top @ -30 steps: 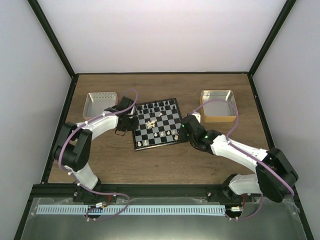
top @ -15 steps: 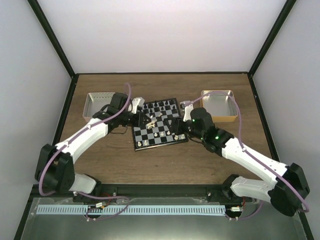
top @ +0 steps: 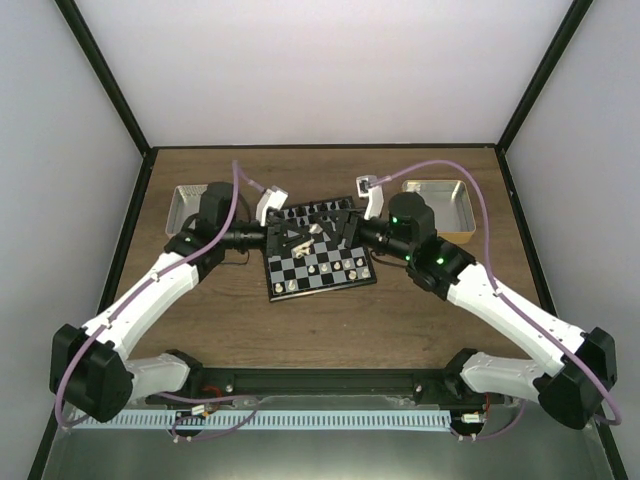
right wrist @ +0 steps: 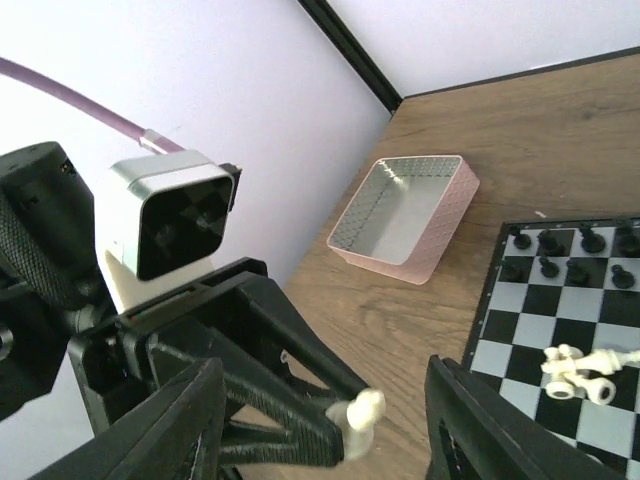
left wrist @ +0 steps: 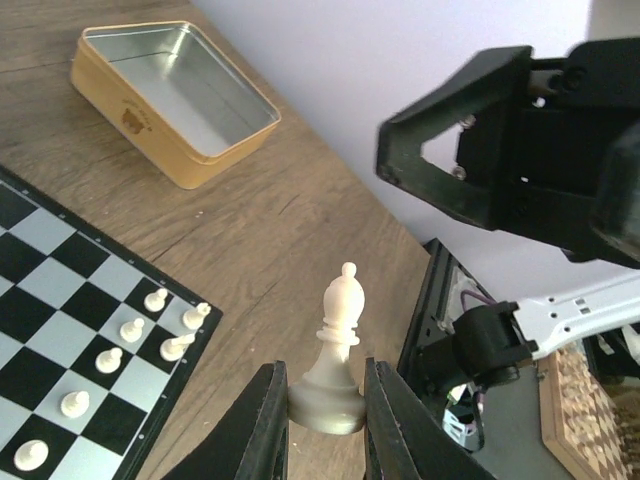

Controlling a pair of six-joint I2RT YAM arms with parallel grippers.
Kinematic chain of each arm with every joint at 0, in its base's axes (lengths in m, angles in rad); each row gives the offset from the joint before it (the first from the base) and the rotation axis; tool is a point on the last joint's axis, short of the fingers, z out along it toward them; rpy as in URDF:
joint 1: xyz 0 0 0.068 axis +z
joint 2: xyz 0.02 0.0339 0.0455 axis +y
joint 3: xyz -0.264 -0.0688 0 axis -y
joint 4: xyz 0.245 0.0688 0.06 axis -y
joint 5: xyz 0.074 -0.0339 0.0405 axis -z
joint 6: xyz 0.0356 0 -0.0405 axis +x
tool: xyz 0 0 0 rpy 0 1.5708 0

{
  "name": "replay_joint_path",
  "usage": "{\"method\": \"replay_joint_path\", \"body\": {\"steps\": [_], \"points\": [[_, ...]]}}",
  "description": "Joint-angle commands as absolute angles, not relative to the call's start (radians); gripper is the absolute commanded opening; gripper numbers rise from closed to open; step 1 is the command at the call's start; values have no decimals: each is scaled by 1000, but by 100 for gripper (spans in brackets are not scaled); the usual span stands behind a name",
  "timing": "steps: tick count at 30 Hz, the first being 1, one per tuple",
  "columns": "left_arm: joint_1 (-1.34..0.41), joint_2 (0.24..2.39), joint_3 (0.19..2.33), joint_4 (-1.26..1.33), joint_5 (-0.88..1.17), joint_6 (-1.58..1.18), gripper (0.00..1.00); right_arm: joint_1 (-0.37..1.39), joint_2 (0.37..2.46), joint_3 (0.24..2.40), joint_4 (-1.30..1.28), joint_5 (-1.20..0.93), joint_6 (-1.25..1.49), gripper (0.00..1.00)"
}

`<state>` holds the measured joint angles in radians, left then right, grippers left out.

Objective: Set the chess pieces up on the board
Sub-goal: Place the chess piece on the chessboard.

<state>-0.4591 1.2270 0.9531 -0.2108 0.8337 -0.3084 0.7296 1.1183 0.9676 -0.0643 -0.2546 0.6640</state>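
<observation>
My right gripper needs to grab the white bishop by its head (top: pixel 316 229) (right wrist: pixel 366 408) next. The bishop's base then stays free to stand on its square.
My left gripper (left wrist: pixel 325 400) is shut on the base of a cream-white bishop (left wrist: pixel 338 345), one of the chess pieces, and holds it in the air above the board (top: pixel 300 272). My right gripper (right wrist: pixel 325 430) faces it from the other side with its jaws open and empty. The bishop (right wrist: pixel 360 410) shows between the right fingers (right wrist: pixel 470 420), still apart from them. White pawns (left wrist: pixel 130 330) stand along the board's near rows. Black pieces (right wrist: pixel 550 245) line the far edge. Three white pieces (right wrist: pixel 580 370) lie toppled mid-board.
A yellow metal tin (top: pixel 445 195) stands back right of the board. A pink tin (right wrist: pixel 405 215) sits back left, partly hidden under my left arm in the top view. Both arms (top: pixel 160 285) reach inward over the board. Dark frame posts edge the table.
Both arms have risen and swung inward over the board until the grippers face each other. The left one carried the bishop along. The right gripper has opened.
</observation>
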Motion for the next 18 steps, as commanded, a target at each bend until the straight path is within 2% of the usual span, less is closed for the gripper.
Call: {"method": "replay_joint_path", "body": {"steps": [1,7,18], "points": [[-462,1200,940,-173,910,-261,14,727,1158,1032,-98,-317,707,55],[-461,1189,940,-179,911,-244,14,727,1172,1020,-81,-396,707,49],[-462,1200,941,-188,911,-237,14,727,1212,1014,-91,-409,716,43]]}}
